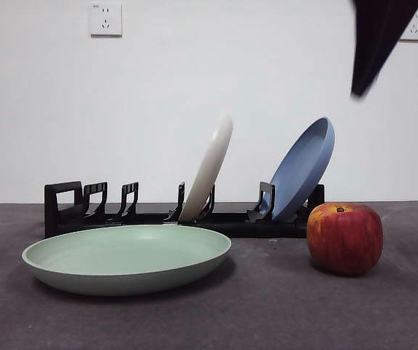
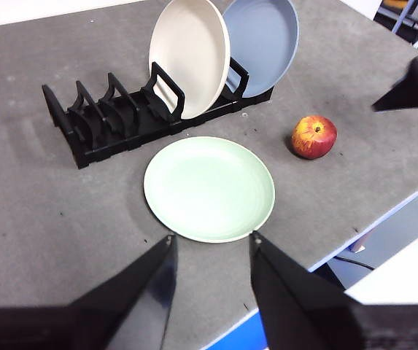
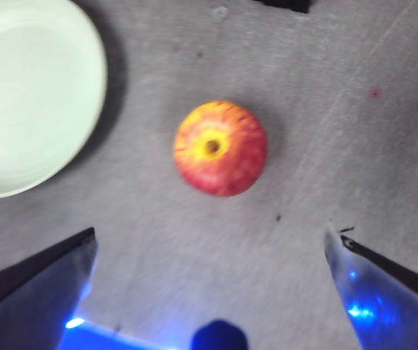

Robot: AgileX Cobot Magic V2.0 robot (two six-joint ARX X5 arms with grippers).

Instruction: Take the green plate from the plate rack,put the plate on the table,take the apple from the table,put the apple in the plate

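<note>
The right gripper takes hold of the apple [image 1: 344, 238] by its round sides next. Then it sets the apple in the green plate [image 1: 127, 257].
The green plate [image 1: 127, 257] lies flat and empty on the table [image 1: 267, 313], in front of the black plate rack [image 1: 106, 211]. The red apple [image 1: 344, 238] stands on the table to the plate's right, apart from it. My right gripper [image 3: 212, 240] hangs open high above the apple [image 3: 220, 148], which shows between its wide-spread jaws; a dark jaw tip [image 1: 373, 44] shows at the top right of the front view. My left gripper [image 2: 210, 244] is open and empty, raised over the near rim of the green plate [image 2: 209, 188].
A cream-white plate [image 1: 210, 165] and a blue plate [image 1: 303, 166] lean in the rack's slots. The left slots of the rack [image 2: 95, 117] hold nothing. The table's front edge [image 2: 384, 219] runs well clear of the apple [image 2: 314, 136].
</note>
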